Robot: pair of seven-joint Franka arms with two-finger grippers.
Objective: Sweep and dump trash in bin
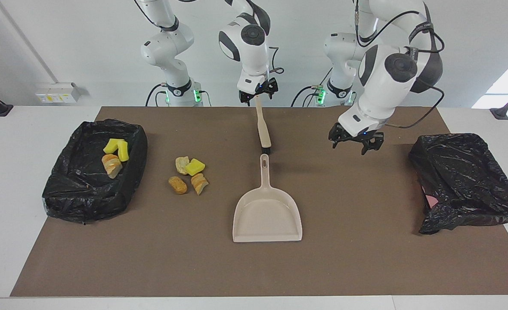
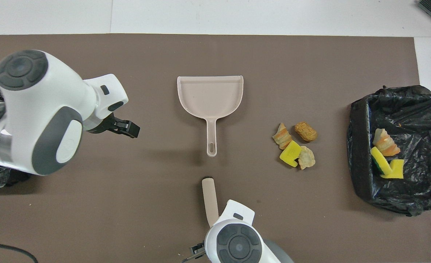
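I should next grab the beige dustpan by its narrow handle (image 2: 211,137) with my left gripper, because the dustpan's flat pan is wider than the gripper's fingers can open.
Loose trash (image 1: 188,174), yellow wedges and tan bread-like lumps, lies on the brown mat beside the beige dustpan (image 1: 267,211), toward the right arm's end; it also shows in the overhead view (image 2: 294,145). More trash (image 1: 114,155) lies in the black-lined bin (image 1: 86,198) at that end. My right gripper (image 1: 258,92) is open above the handle of a beige brush (image 1: 262,129), which lies on the mat with its dark bristles just by the dustpan's handle tip. My left gripper (image 1: 357,144) is open and empty over the mat, between the dustpan and the other bin.
A second black-lined bin (image 1: 465,181) stands upright at the left arm's end; the left arm covers most of it in the overhead view. The dustpan (image 2: 210,96) lies flat mid-mat, handle toward the robots. The brush (image 2: 209,199) shows there too.
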